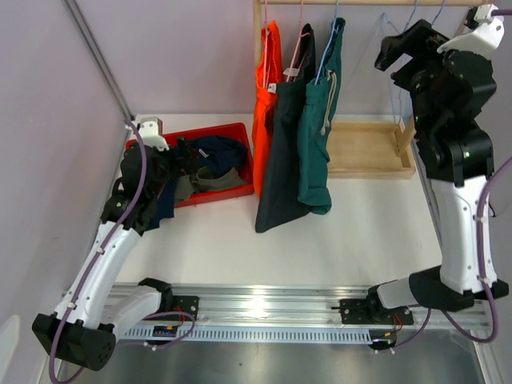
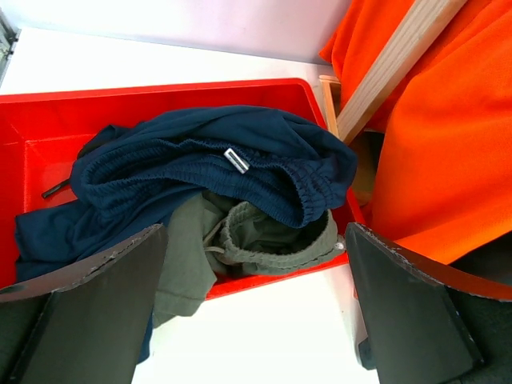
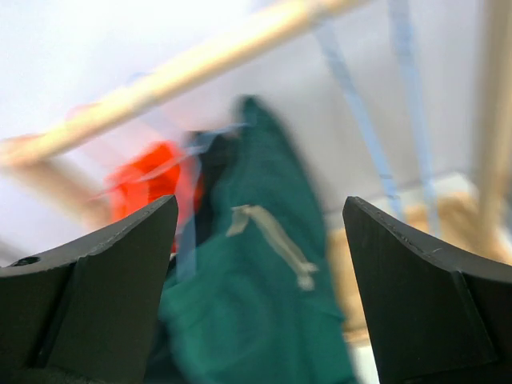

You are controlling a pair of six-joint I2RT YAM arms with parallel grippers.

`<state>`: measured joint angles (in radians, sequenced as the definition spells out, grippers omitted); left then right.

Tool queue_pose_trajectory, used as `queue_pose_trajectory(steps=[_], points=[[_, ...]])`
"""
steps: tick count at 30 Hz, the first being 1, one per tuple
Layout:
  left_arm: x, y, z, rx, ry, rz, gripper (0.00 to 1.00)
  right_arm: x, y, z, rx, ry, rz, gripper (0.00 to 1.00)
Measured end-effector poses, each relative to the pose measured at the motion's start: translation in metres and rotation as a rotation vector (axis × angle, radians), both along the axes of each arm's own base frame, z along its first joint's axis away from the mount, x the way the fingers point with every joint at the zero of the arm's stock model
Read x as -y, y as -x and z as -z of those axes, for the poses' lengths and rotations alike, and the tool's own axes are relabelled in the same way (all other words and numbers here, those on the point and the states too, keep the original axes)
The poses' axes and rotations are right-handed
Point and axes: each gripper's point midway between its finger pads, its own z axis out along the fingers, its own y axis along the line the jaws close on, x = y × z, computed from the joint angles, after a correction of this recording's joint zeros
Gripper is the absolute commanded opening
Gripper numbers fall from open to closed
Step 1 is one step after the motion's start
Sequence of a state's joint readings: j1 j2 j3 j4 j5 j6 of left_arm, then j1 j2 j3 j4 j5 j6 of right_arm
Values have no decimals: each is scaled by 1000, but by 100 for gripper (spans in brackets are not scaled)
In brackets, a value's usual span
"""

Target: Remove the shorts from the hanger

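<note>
The right gripper should next grab the teal shorts' blue hanger by its bare side wire (image 1: 326, 50), next to the charcoal shorts (image 1: 282, 160), and this leaves the waistband free for taking the teal shorts off.
Orange shorts (image 1: 266, 88), charcoal grey shorts (image 1: 282, 160) and teal shorts (image 1: 320, 128) hang on hangers from a wooden rail (image 1: 376, 2). Navy shorts (image 1: 216, 150) and olive shorts (image 1: 210, 180) lie in a red bin (image 1: 192, 132). My left gripper (image 1: 178, 164) is open and empty at the bin's near left side. The left wrist view shows it (image 2: 256, 320) above the table, just before the navy (image 2: 200, 160) and olive (image 2: 272, 240) shorts. My right gripper (image 1: 392, 52) is open and empty, raised to the right of the teal shorts (image 3: 264, 304), facing them.
A shallow wooden tray (image 1: 368, 148) lies behind the hanging shorts at the right. Empty blue hangers (image 1: 416, 16) hang at the rail's right end. A wooden post (image 2: 392, 64) of the rack stands by the bin. A metal rail (image 1: 264, 308) runs along the near edge.
</note>
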<state>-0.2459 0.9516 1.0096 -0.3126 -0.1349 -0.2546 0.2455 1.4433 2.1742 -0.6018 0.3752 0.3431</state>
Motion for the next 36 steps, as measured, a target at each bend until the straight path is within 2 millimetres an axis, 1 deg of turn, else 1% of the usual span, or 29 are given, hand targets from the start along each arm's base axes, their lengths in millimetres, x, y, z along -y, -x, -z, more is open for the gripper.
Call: queue_pose_trajectory(steps=[2,4,6,8,10,12,13,14,16,18,20,22,26,28,32,33,35,36], points=[[-2,0,0,0,-1,-10,99,-26,16,-13,42,-5,-77,89],[-3,-1,0,1,2,-21,99,-44,22,-21,69,-11,-125,87],[-4,0,-1,3,3,-25,99,-62,14,-18,64,-4,-161,85],[-4,0,-1,5,3,-27,99,-80,-5,-6,33,11,-178,85],[-5,0,-2,6,3,-28,99,-99,-32,10,-6,33,-186,85],[-5,1,-1,9,4,-28,99,-119,-66,42,-77,70,-190,85],[-5,2,-1,9,4,-28,99,-127,-80,60,-115,89,-192,84],[-5,2,0,9,4,-28,99,-134,-93,79,-160,109,-194,84],[-5,3,0,10,4,-28,99,-144,-113,111,-226,141,-192,84],[-5,4,-1,12,5,-27,99,-148,-124,132,-272,162,-188,83],[-5,4,-1,14,6,-23,100,-148,-127,139,-288,171,-179,82],[-4,4,-2,17,8,-20,99,-146,-127,136,-282,172,-166,80],[-3,5,-4,25,11,-15,99,-142,-128,119,-230,154,-140,79],[-3,5,-5,27,13,-11,99,-141,-128,116,-221,153,-134,77],[-2,6,-6,28,14,-9,99,-139,-129,114,-214,155,-123,64],[-2,6,-6,29,14,-9,99,-138,-130,114,-213,155,-120,58],[-2,6,-6,30,14,-9,100,-138,-131,114,-210,154,-117,51],[-2,6,-6,30,14,-9,99,-137,-133,114,-209,156,-114,44]])
